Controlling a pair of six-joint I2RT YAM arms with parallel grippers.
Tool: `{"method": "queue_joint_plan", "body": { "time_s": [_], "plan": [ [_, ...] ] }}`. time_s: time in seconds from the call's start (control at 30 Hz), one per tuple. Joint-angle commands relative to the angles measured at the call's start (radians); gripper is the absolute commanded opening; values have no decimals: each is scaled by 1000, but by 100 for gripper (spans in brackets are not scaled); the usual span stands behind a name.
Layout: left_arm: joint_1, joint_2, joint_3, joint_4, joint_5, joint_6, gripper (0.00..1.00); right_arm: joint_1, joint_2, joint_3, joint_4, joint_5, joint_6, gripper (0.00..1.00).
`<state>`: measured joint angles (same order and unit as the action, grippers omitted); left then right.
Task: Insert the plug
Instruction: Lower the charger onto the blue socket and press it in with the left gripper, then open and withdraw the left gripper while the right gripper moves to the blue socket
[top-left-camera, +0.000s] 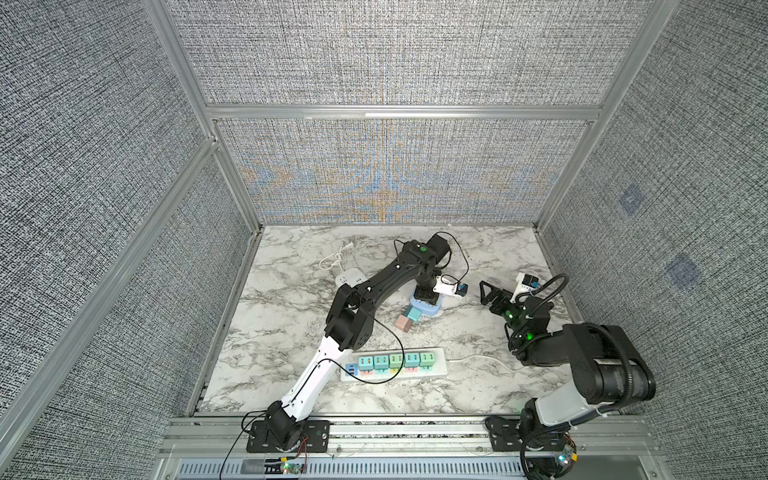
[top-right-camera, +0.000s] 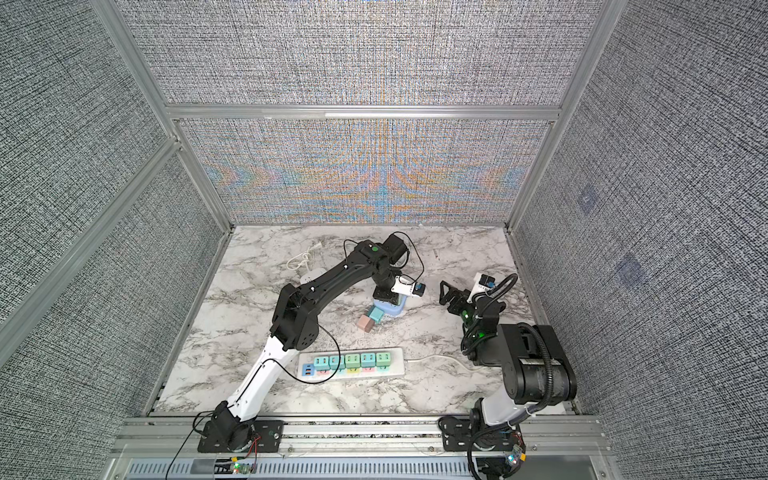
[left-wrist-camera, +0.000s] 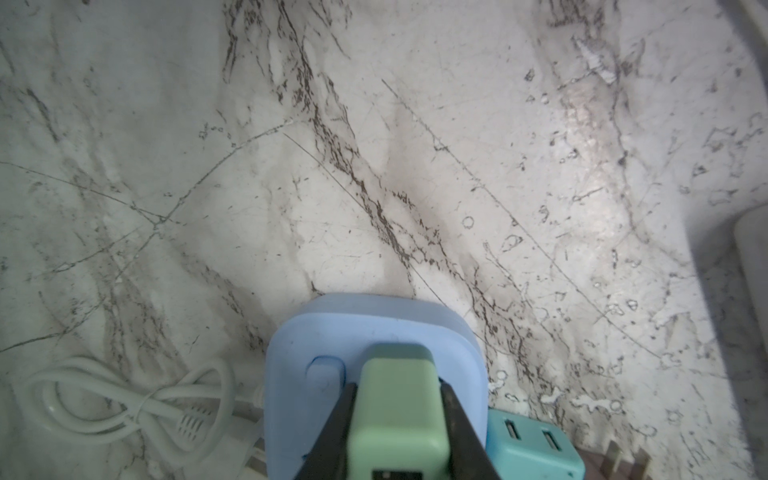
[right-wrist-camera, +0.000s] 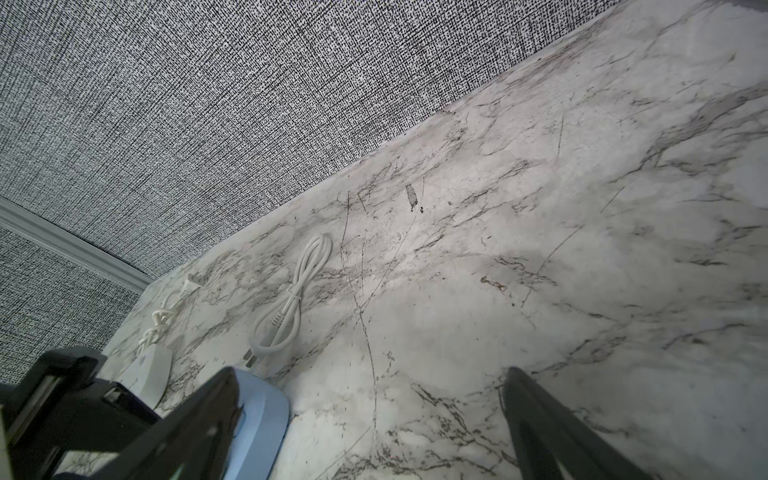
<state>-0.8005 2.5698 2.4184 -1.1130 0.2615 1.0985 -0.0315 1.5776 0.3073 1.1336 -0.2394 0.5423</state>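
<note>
I should open my left gripper now. The pale green plug (left-wrist-camera: 397, 411) stands upright against the top side of the blue block with the plug's pins hidden, so it would rest there.
In the left wrist view my left gripper (left-wrist-camera: 397, 384) is shut on a pale green plug (left-wrist-camera: 397, 411), one black finger on each side. The plug stands against the top face of a light blue socket block (left-wrist-camera: 328, 332), and its prongs are hidden. Both top views show that gripper (top-left-camera: 424, 297) pointing straight down onto the blue block (top-left-camera: 434, 311) mid-table. My right gripper (top-left-camera: 486, 291) hovers to the right of the block, open and holding nothing. Its fingers (right-wrist-camera: 536, 415) stand wide apart over bare marble.
A teal plug (top-left-camera: 414, 314) and a pink plug (top-left-camera: 403, 323) lie against the block's near side. A white power strip (top-left-camera: 436, 368) holding several coloured plugs lies near the front. A coiled white cord (top-left-camera: 332, 259) and a white adapter (top-left-camera: 351, 277) sit at the back left.
</note>
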Motion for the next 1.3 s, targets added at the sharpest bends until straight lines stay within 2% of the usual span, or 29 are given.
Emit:
{"method": "queue_joint_plan", "body": {
  "time_s": [0.0, 0.03, 0.13, 0.37, 0.43, 0.7, 0.83, 0.97, 1.03, 1.07, 1.13, 1.27],
  "plan": [
    [4, 31, -43, 56, -145, -24, 7, -1, 2, 7, 37, -6, 7, 99],
    [4, 19, -65, 90, -155, -37, 20, -1, 3, 8, 38, -7, 8, 100],
    [4, -45, -160, 219, -185, -51, 39, -1, 4, 8, 38, -8, 8, 100],
    [6, -123, -264, 381, -149, -58, 63, -2, 5, 8, 41, -14, 10, 99],
    [5, -127, -263, 397, -145, -58, 98, -4, 7, 9, 43, -15, 11, 99],
    [6, -230, -295, 460, -55, -97, 99, -5, 8, 10, 45, -21, 13, 100],
    [4, -363, -404, 516, 32, -112, 99, -5, 9, 9, 48, -26, 12, 99],
    [5, -547, -593, 629, 103, -112, 99, -5, 14, 9, 60, -46, 5, 99],
    [4, -668, -725, 757, 85, -206, 99, -5, 21, 7, 76, -59, 4, 99],
    [4, -734, -818, 847, 50, -300, 99, -5, 21, 7, 81, -63, 2, 99],
    [4, -871, -1006, 1062, -76, -526, 99, -5, 22, 4, 84, -69, 0, 99],
    [4, -1139, -1387, 1370, -341, -808, 99, -5, 28, 11, 85, -83, -1, 93]
  ]
}}
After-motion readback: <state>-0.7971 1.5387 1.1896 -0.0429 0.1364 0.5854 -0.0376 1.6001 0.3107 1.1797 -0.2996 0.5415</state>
